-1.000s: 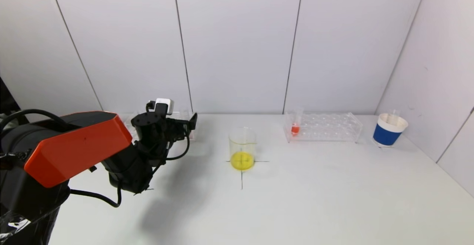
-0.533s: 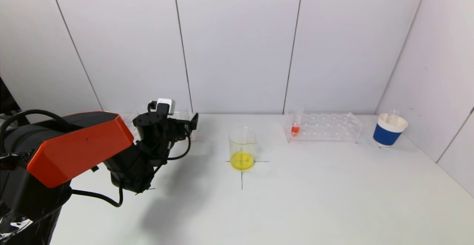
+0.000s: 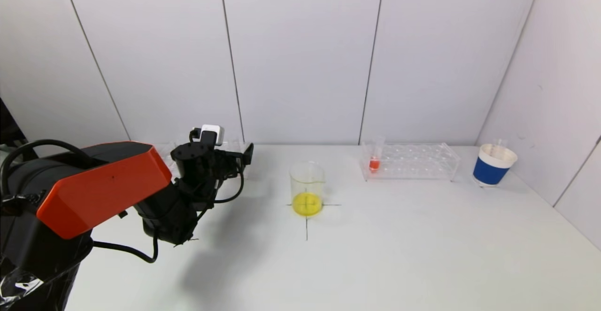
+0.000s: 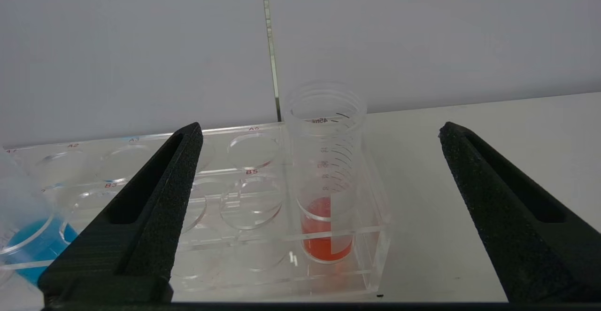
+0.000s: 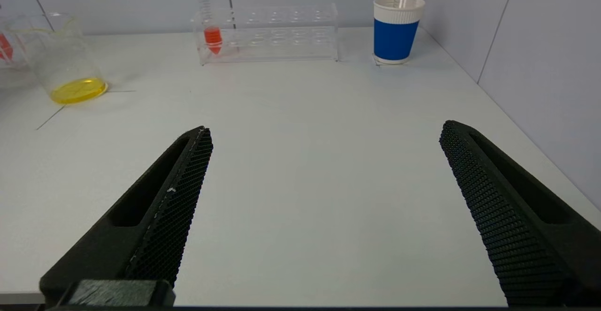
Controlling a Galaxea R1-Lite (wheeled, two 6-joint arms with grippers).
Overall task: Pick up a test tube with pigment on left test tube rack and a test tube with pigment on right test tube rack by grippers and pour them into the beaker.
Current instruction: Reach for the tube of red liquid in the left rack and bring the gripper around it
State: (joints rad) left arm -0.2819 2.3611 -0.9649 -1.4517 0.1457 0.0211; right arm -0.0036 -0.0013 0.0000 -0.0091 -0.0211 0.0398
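Note:
The left gripper grips the red test tube by its bare upper part under its rim [image 4: 325, 150] next, since the rack hole [image 4: 327, 212] surrounds the test tube's lower end.
My left gripper [image 3: 240, 157] is open at the left test tube rack [image 3: 231, 143], which it mostly hides in the head view. In the left wrist view the gripper [image 4: 319, 128] faces a tube with red pigment [image 4: 326, 193] standing in the end hole of the clear rack [image 4: 244, 193], between and beyond the fingertips. The beaker [image 3: 307, 189] holds yellow liquid at mid table. The right rack [image 3: 413, 161] holds one red tube [image 3: 374, 159]. My right gripper [image 5: 325, 128] is open and empty above bare table, out of the head view.
A tube with blue pigment [image 4: 28, 240] stands at the rack's other end. A blue-and-white paper cup [image 3: 494, 165] with a clear tube in it stands at the far right near the side wall. A black cross marks the table under the beaker. White walls close the back.
My left gripper has edged slightly forward and to the right toward the left rack. Nothing else has moved.

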